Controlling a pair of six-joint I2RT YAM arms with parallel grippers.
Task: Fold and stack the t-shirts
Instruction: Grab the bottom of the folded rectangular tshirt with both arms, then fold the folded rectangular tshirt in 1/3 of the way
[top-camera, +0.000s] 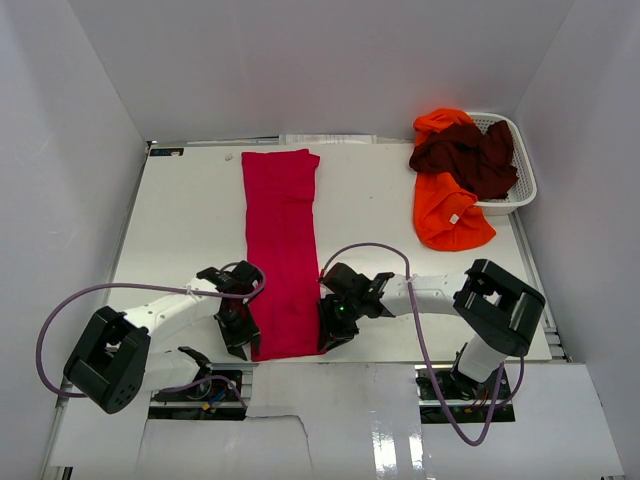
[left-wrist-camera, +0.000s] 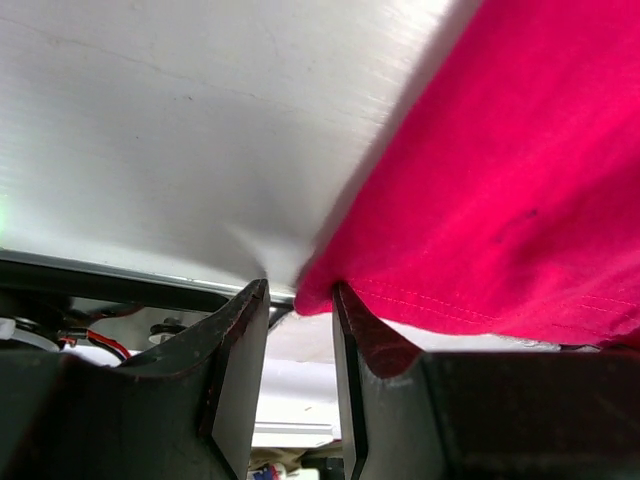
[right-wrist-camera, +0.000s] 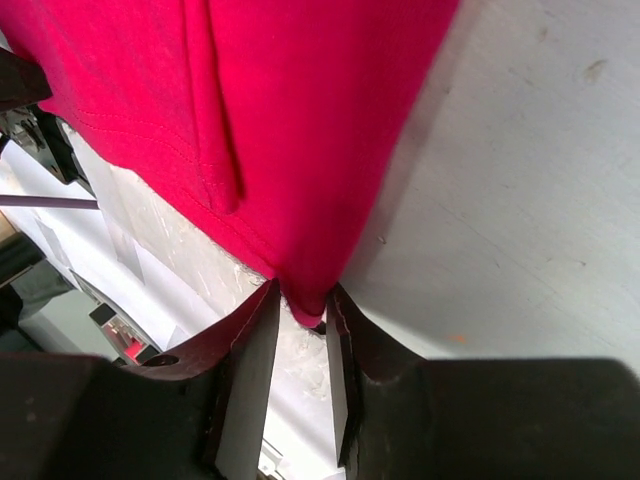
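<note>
I should next use my left gripper to fold the t-shirt's near end over evenly, grabbing the crimson-red t-shirt's near corner (top-camera: 255, 357) (left-wrist-camera: 314, 296), opposite the right gripper's corner.
The crimson-red t-shirt (top-camera: 282, 250) lies folded into a long narrow strip down the middle of the table, its near end at the front edge. My left gripper (top-camera: 238, 340) is at its near left corner. In the left wrist view that gripper (left-wrist-camera: 300, 292) is open, and the red t-shirt (left-wrist-camera: 500, 180) has its corner at the fingertips, touching only the right finger. My right gripper (top-camera: 330, 335) is at the near right corner. In the right wrist view it (right-wrist-camera: 300, 300) stands slightly open with the red t-shirt's (right-wrist-camera: 300, 120) corner tip between its fingertips.
A white mesh basket (top-camera: 524, 170) stands at the back right. The dark maroon t-shirt (top-camera: 465, 155) is heaped in it, and the orange t-shirt (top-camera: 450, 215) spills over its rim onto the white table (top-camera: 190, 220). White walls close in the sides and back.
</note>
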